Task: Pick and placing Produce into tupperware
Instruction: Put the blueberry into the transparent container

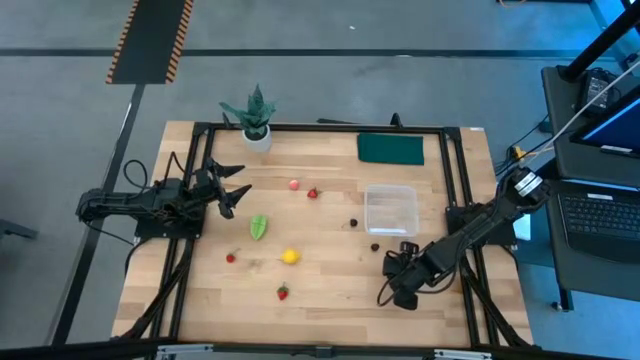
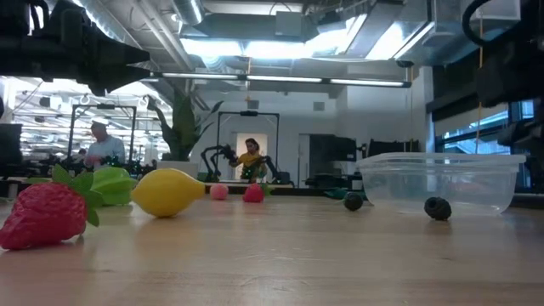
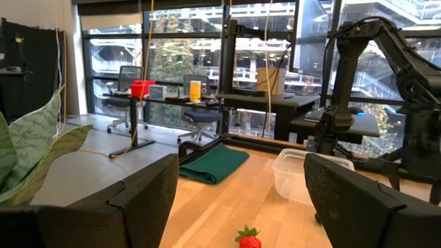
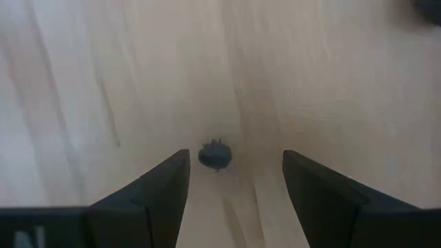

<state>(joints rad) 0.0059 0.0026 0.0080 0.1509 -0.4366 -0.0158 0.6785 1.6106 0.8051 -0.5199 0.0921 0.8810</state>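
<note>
The right gripper reaches the dark berry next and grabs it by its round sides to put it into the clear tupperware (image 1: 390, 208).
The produce lies scattered on the wooden table: a green star fruit (image 1: 258, 227), a lemon (image 1: 290, 256), red berries (image 1: 312, 193) (image 1: 283, 292), a pink fruit (image 1: 294, 184) and two dark berries (image 1: 353, 224) (image 1: 375, 246). The clear tupperware (image 1: 390, 208) stands at the right, with nothing showing inside. My right gripper (image 1: 393, 262) hangs open near the tupperware's near side, pointing down. In the right wrist view a dark berry (image 4: 215, 156) lies on the table just ahead of its open fingers (image 4: 236, 164). My left gripper (image 1: 228, 190) waits open at the left, above the table.
A potted plant (image 1: 256, 120) stands at the far left corner. A flat dark green rectangle (image 1: 390, 148) lies at the far edge behind the tupperware. A black frame (image 1: 455, 180) runs along the table's sides. Bare wood lies in the middle and near part.
</note>
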